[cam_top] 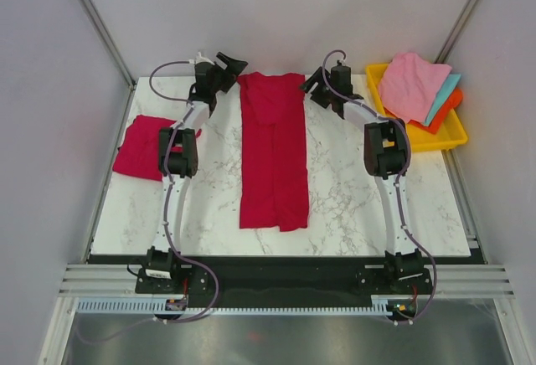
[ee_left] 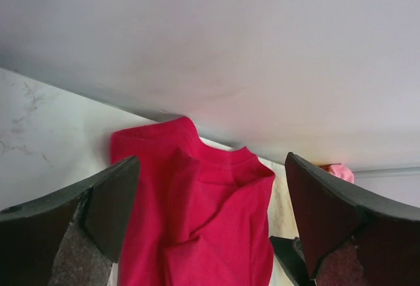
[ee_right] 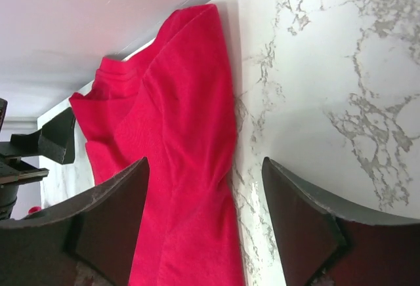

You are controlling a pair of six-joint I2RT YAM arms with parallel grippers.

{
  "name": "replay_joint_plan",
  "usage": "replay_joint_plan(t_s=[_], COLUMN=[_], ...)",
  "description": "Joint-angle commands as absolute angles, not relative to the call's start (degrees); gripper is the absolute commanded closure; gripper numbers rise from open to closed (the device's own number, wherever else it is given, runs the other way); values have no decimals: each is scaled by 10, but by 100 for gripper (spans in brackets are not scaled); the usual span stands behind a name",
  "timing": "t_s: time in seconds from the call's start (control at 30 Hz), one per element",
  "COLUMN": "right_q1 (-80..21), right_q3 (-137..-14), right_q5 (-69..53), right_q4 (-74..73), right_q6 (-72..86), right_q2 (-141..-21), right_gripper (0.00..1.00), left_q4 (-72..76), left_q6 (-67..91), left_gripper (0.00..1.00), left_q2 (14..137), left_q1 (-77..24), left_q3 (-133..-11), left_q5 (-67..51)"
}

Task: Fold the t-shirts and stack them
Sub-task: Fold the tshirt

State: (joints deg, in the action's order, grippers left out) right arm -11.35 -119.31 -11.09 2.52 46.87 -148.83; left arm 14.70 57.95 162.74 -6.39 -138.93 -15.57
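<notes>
My right gripper should next grip the crimson t-shirt's near hem corner (cam_top: 303, 225) to fold its hem end toward its collar.
A crimson t-shirt (cam_top: 273, 151) lies folded into a long narrow strip down the middle of the marble table, collar at the far edge. It shows in the left wrist view (ee_left: 197, 220) and the right wrist view (ee_right: 170, 168). A second red t-shirt (cam_top: 138, 147) lies folded at the table's left edge, partly behind the left arm. My left gripper (cam_top: 230, 70) is open and empty just left of the strip's collar end. My right gripper (cam_top: 311, 84) is open and empty just right of it.
A yellow tray (cam_top: 448, 135) at the back right holds pink (cam_top: 410, 84), teal and orange cloths. Grey walls close in the table at the far edge and both sides. The marble top (cam_top: 352, 206) is bare right of the strip.
</notes>
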Motion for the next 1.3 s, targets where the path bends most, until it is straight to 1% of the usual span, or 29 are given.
replay_joint_plan(t_s=[0.0, 0.13, 0.23, 0.27, 0.3, 0.33, 0.37, 0.43, 0.47, 0.5, 0.53, 0.57, 0.6, 0.63, 0.7, 0.73, 0.87, 0.9, 0.93, 0.97, 1.07, 1.13, 1.23, 1.27], right_q1=[-111, -111, -112, -114, -115, -118, -121, -127, -136, -140, -145, -156, -163, -182, -202, -223, -271, -282, -304, -315, -357, -387, -421, -429], right_q3=[-1166, -1133, -1057, -1029, -974, -944, -888, -832, -804, -745, -714, -656, -630, -607, -548, -532, -425, -407, -391, -365, -326, -307, -293, -292], right_q5=[-101, -123, -121, -118, -114, -111, -107, -99, -94, -91, -90, -88, -82, -77, -67, -67, -58, -54, -52, -49, -25, -4, -4, -4], right_q4=[-44, -38, -20, -14, -4, -4, 13, 15, 15, 18, 23, 32, 33, 33, 26, 24, 19, 21, 21, 21, 2, -17, -32, -37], right_q6=[451, 449, 439, 433, 428, 416, 409, 386, 381, 380, 376, 374, 370, 363, 359, 359, 380, 383, 386, 389, 409, 421, 439, 443], right_q2=[-1499, -1470, -1416, -1398, -1357, -1334, -1289, -1243, -1198, -1174, -1151, -1105, -1084, -1064, -1015, -1001, -912, -895, -866, -851, -799, -764, -744, -744], right_gripper=[20, 21, 26, 27, 32, 35, 36, 37, 36, 37, 37, 37, 37, 37, 37, 38, 40, 40, 41, 41, 42, 42, 51, 52], left_q4=[155, 142, 116, 116, 117, 116, 114, 94, 89, 88, 87, 87, 86, 87, 84, 84, 87, 88, 86, 84, 65, 50, 47, 48], left_q6=[544, 536, 519, 516, 509, 503, 497, 483, 477, 467, 461, 456, 445, 440, 438, 438, 442, 435, 428, 421, 403, 408, 431, 446], left_gripper=[0, 0, 0, 0, 0, 0, 0, 0, 0, 0, 0, 0, 0, 0, 0, 1, 6, 11, 11, 12, 19, 20, 30, 32], left_q2=[1575, 1513, 1455, 1435, 1387, 1363, 1334, 1262, 1237, 1181, 1153, 1127, 1099, 1057, 1019, 987, 912, 894, 878, 846, 784, 755, 707, 689], left_q1=[-62, -63, -65, -66, -66, -67, -67, -70, -72, -76, -83, -87, -90, -97, -104, -105, -112, -113, -115, -117, -121, -133, -177, -186], left_q3=[-1355, -1277, -1225, -1165, -1132, -1097, -1032, -970, -907, -867, -788, -750, -714, -648, -588, -535, -406, -385, -347, -328, -270, -232, -195, -185], left_q5=[-153, -163, -170, -171, -171, -173, -192, -204, -202, -196, -185, -161, -153, -137, -132, -134, -141, -147, -151, -156, -194, -209, -221, -230])
